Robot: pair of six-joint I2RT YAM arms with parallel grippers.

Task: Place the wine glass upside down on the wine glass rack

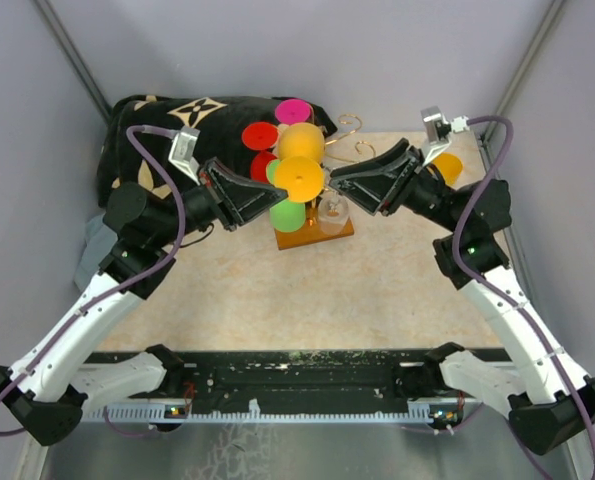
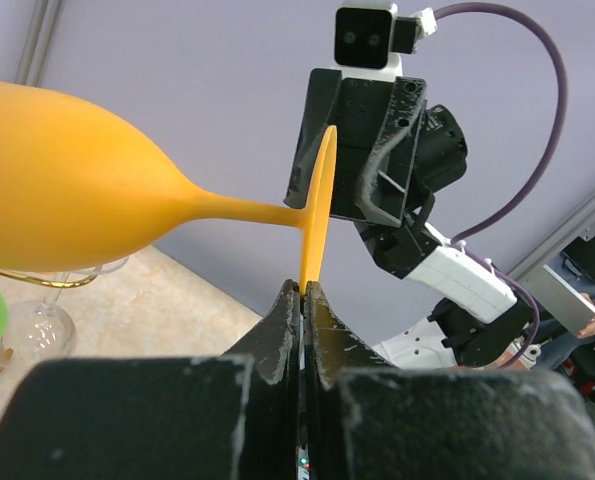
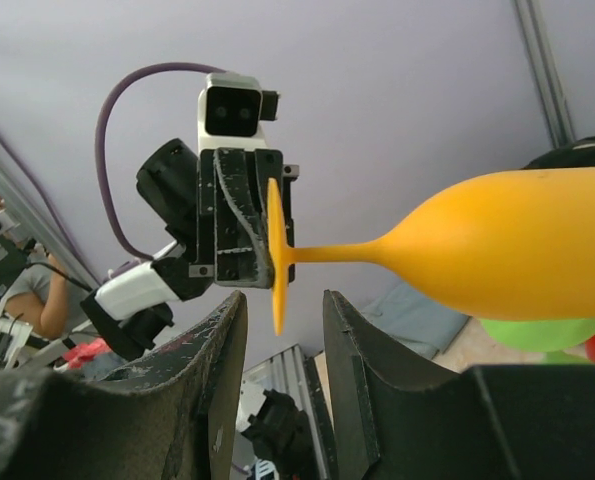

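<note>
The robot's right gripper should next hold the orange wine glass by the rim of its foot point(image 1: 319, 183) point(image 3: 279, 318), so that the stem stays free to hang in the rack's loop.
An orange wine glass point(image 1: 300, 160) hangs on its side above the rack, bowl point(image 2: 67, 190) to one side and foot disc point(image 2: 319, 210) edge-on. My left gripper point(image 2: 303, 288) is shut on the rim of that foot; in the overhead view it point(image 1: 282, 192) reaches in from the left. My right gripper point(image 3: 282, 300) faces it from the right point(image 1: 335, 183), open, with the foot's edge point(image 3: 278, 260) dipping between its fingers without touching them. The wine glass rack point(image 1: 317, 232) stands below, gold wire on a wooden base.
The rack carries red point(image 1: 260, 135), pink point(image 1: 293, 110), green point(image 1: 287, 213) and clear point(image 1: 332, 210) glasses. Another orange glass point(image 1: 447, 168) stands behind the right arm. A black patterned cloth point(image 1: 167, 130) lies at the back left, against grey walls.
</note>
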